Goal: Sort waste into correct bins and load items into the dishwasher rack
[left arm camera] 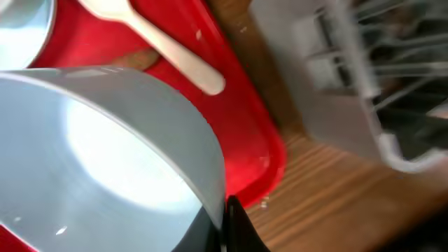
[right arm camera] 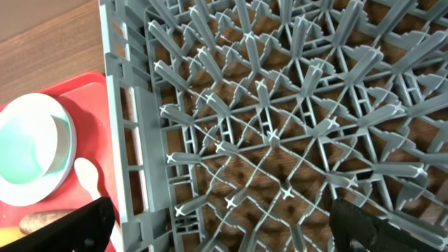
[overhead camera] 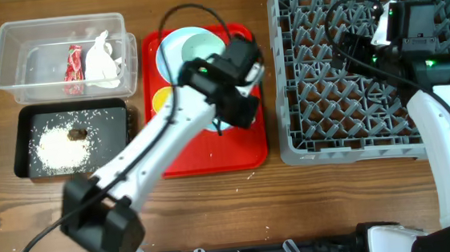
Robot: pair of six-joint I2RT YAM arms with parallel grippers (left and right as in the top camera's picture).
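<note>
The robot's right gripper should next load the light blue bowl (left arm camera: 105,154) tilted into the dishwasher rack, so it should grab the bowl by its rim on the side facing the rack.
My left gripper (left arm camera: 225,224) is shut on the rim of a light blue bowl (left arm camera: 105,154) over the red serving tray (left arm camera: 245,140). In the overhead view this gripper (overhead camera: 236,109) sits above the tray and hides the held bowl. The white spoon (left arm camera: 168,49) lies on the tray over a brown stick (left arm camera: 140,59). A second bowl (overhead camera: 199,47) sits on the light blue plate (overhead camera: 172,43). The yellow cup (overhead camera: 159,101) peeks out beside my arm. My right gripper (right arm camera: 217,224) is open and empty above the grey dishwasher rack (right arm camera: 280,126).
The clear tub (overhead camera: 11,70) holds the red-and-white wrapper (overhead camera: 73,69) and the white tissue (overhead camera: 103,59). The black tray (overhead camera: 25,146) holds rice (overhead camera: 58,149) and a small brown lump (overhead camera: 77,134). Bare wooden table lies along the front.
</note>
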